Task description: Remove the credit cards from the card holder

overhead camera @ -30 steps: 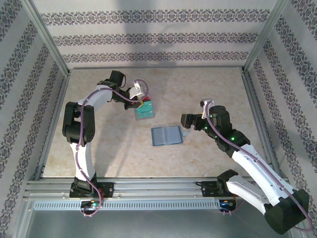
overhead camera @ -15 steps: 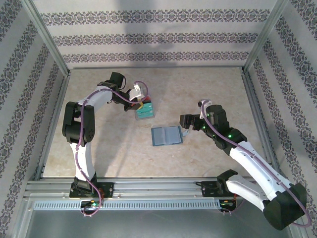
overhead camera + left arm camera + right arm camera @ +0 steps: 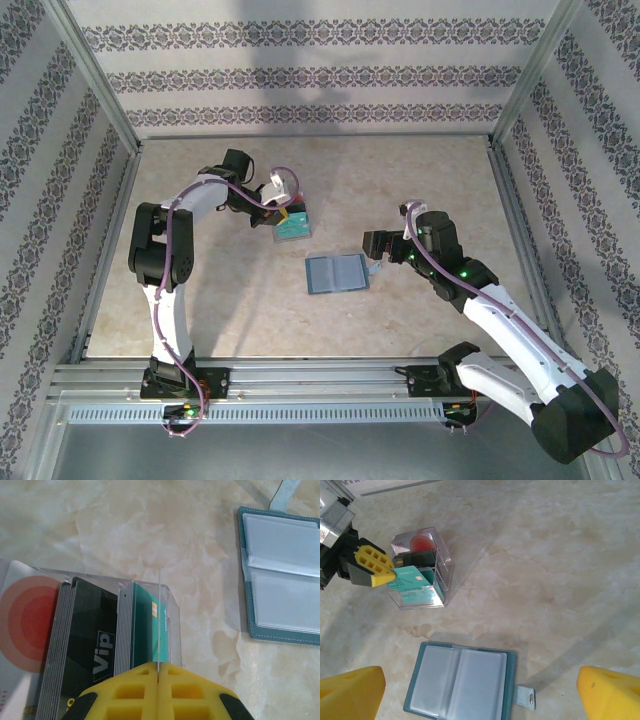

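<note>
I need to release the teal-green card from my left gripper: it hangs edge-on beside the teal card, inside the end of the clear box.
The slate-blue card holder (image 3: pixel 337 273) lies open and flat on the table, its clear sleeves (image 3: pixel 460 682) looking empty and its tab at the right. My left gripper (image 3: pixel 159 666) is shut on a teal-green credit card (image 3: pixel 411 578), seen edge-on as a thin line in the left wrist view. The card hangs over a clear plastic box (image 3: pixel 436 582) that has a red-and-white card (image 3: pixel 25 620), a black card (image 3: pixel 92 630) and a teal card (image 3: pixel 145 625) standing in it. My right gripper (image 3: pixel 481 692) hovers wide open above the card holder, nothing between its fingers.
The clear box (image 3: pixel 292 228) stands left of the table's middle, just beyond the card holder (image 3: pixel 280 580). Metal frame rails and patterned walls close in the marble-look table (image 3: pixel 420 190) on three sides. Bare surface lies at the back and right.
My left gripper has shifted slightly, bringing the teal card closer over the clear box. The right arm edged a little, then held still over the card holder.
</note>
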{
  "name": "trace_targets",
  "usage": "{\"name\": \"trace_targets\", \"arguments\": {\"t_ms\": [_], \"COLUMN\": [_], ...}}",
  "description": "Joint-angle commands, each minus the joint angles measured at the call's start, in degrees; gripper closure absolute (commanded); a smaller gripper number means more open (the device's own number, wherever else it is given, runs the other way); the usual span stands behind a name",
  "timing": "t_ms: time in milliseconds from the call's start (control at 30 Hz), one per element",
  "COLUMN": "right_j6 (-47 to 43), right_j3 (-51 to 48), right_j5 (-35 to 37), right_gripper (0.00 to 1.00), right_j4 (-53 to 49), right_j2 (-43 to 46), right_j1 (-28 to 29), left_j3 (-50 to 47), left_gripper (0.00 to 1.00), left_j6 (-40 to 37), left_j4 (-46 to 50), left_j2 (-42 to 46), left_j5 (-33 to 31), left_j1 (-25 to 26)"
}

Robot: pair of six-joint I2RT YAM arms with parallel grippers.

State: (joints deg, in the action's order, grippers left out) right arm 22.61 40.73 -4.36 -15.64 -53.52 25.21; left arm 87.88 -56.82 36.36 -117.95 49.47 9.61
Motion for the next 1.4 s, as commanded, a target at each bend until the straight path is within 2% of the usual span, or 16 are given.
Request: {"name": "trace_targets", "arguments": {"t_ms": [0, 133, 267, 400, 667, 800, 900, 1067, 1167, 1267, 1367], "right_j6": [0.34, 0.33, 0.2, 0.09, -0.2, -0.27, -0.45, -0.47, -0.44, -0.88, -1.49], "right_j3": [0.49, 0.49, 0.58, 0.67, 0.58, 0.33, 0.14, -0.12, -0.69, -1.33, -1.61], "right_j5": [-0.74, -0.79, -0.83, -0.91, -0.74, -0.48, 0.08, 1.07, 2.42, 4.14, 5.68], "right_gripper": [0.02, 0.02, 0.02, 0.02, 0.02, 0.02, 0.02, 0.02, 0.02, 0.02, 0.02], "right_j4": [1.09, 1.18, 1.21, 1.15, 1.02, 0.95, 0.87, 0.68, 1.09, 1.63, 1.75], "right_j2": [0.65, 0.77, 0.79, 0.86, 1.13, 1.31, 1.63, 1.76, 2.05, 2.12, 1.78], "right_j1": [-0.43, -0.43, -0.43, -0.43, -0.43, -0.51, -0.6, -1.29, -1.87, -2.42, -2.88], "left_j3": [0.8, 0.54, 0.42, 0.62, 0.89, -0.02, -2.38, -9.16, -15.15, -22.7, -32.55], "left_gripper": [1.0, 1.0, 0.91, 0.87, 0.86, 0.86, 0.82, 0.66, 0.5, 0.36, 0.17], "left_j6": [-1.67, -1.63, -1.22, -0.49, 0.96, 2.95, 7.13, 15.22, 20.52, 27.52, 36.46], "left_j4": [2.27, 2.3, 2.07, 1.41, 0.25, -1.31, -6.0, -16.03, -23.27, -32.21, -44.74], "left_j2": [-0.61, -0.87, -1.06, -0.92, 0.02, 1.89, 4.75, 11.83, 16.69, 22.36, 28.75], "left_j5": [0.97, 0.06, 0.18, 0.41, 0.01, 0.02, -0.78, -2.94, -6.17, -12.31, -23.2], "left_j1": [-0.84, -0.82, -0.75, -0.67, -0.38, -0.35, -0.36, -0.25, 0.18, 0.66, 1.03]}}
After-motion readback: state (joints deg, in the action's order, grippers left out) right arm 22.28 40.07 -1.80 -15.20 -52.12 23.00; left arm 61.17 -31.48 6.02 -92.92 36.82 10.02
